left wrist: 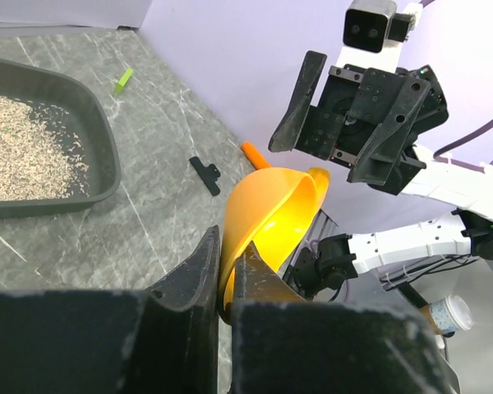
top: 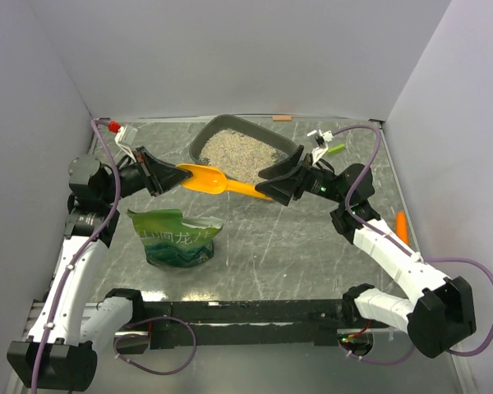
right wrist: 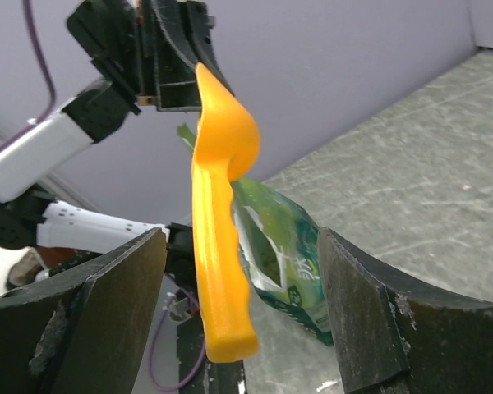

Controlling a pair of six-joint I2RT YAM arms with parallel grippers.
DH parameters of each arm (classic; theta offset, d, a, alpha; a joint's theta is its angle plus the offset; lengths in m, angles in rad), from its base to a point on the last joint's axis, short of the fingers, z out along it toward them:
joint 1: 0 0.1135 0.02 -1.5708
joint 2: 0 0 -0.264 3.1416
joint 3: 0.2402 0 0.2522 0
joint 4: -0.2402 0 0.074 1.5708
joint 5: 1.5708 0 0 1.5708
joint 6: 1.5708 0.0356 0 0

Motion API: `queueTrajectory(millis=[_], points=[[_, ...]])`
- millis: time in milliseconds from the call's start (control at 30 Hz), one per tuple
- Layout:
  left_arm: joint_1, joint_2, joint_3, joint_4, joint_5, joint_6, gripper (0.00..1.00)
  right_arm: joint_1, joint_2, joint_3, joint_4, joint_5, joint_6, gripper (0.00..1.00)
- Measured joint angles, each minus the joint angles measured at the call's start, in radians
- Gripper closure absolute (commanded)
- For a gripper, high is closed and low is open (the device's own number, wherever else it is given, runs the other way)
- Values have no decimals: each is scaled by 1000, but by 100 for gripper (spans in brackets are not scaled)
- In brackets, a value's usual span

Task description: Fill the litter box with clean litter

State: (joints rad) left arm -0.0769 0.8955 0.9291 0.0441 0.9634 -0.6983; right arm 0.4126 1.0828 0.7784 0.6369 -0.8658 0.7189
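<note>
My right gripper's fingers overlap only the handle's butt end, so it is too early to close on the handle. The gripper should move about 3 cm to the left first, farther along the handle of the orange scoop.
The dark-grey litter box stands at the back centre, with beige clean litter spread in it. It also shows in the left wrist view, litter box and clean litter. My left gripper is shut on the bowl rim of an orange scoop, held in the air in front of the box. The scoop is pinched at my left gripper. My right gripper is open. The scoop handle ends between the fingers of the right gripper, nearer its left finger, and touches neither.
A green glossy bag stands open on the table in front of the left arm. A black clip, a small green piece and an orange carrot-like piece lie on the right side. Grey walls enclose the table.
</note>
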Motion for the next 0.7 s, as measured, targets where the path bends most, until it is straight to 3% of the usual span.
queueTrajectory(millis=[233,700], points=[[11,8,0,29,-4,-40,99,20,40,-12,102,-18,74,21],[19,18,0,56,-23,-70,99,107,66,-11,99,6,48,27]])
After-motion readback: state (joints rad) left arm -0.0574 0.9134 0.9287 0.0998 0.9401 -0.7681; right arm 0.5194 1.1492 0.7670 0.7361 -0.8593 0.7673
